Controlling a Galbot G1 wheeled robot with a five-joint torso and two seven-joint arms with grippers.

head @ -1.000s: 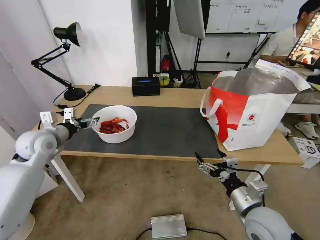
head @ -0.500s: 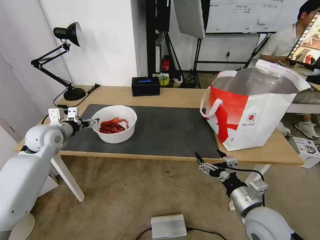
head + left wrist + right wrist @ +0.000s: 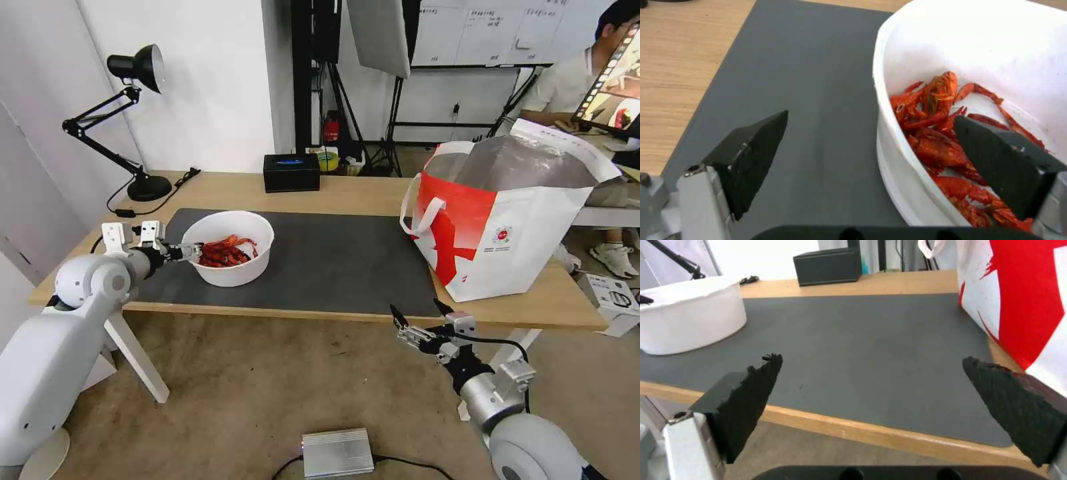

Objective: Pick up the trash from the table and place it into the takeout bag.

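Note:
My left gripper is far narrower with its fingers open than the round bowl, so next it needs to take hold of the bowl by the thin side at its rim.
A white round bowl (image 3: 230, 248) of red scraps (image 3: 225, 252), the trash in view, stands on the left part of the dark grey mat (image 3: 333, 260) on the table (image 3: 353, 190). My left gripper (image 3: 191, 251) is open at the bowl's left rim. In the left wrist view its gripper (image 3: 871, 116) straddles the bowl (image 3: 973, 43) wall, one finger outside over the mat and the other inside above the scraps (image 3: 933, 133). The takeout bag (image 3: 507, 220) stands open at the table's right end. My right gripper (image 3: 420, 315) hangs open just in front of the table's front edge.
A black tissue box (image 3: 291, 172) sits at the table's back edge and a black desk lamp (image 3: 137, 133) at the back left. On the floor lie a silver box (image 3: 337, 452) and a white carton (image 3: 613, 300). The mat's middle (image 3: 862, 340) is bare.
My left gripper has moved down at the bowl and now straddles its left rim. The right arm, bowl and bag have stayed put.

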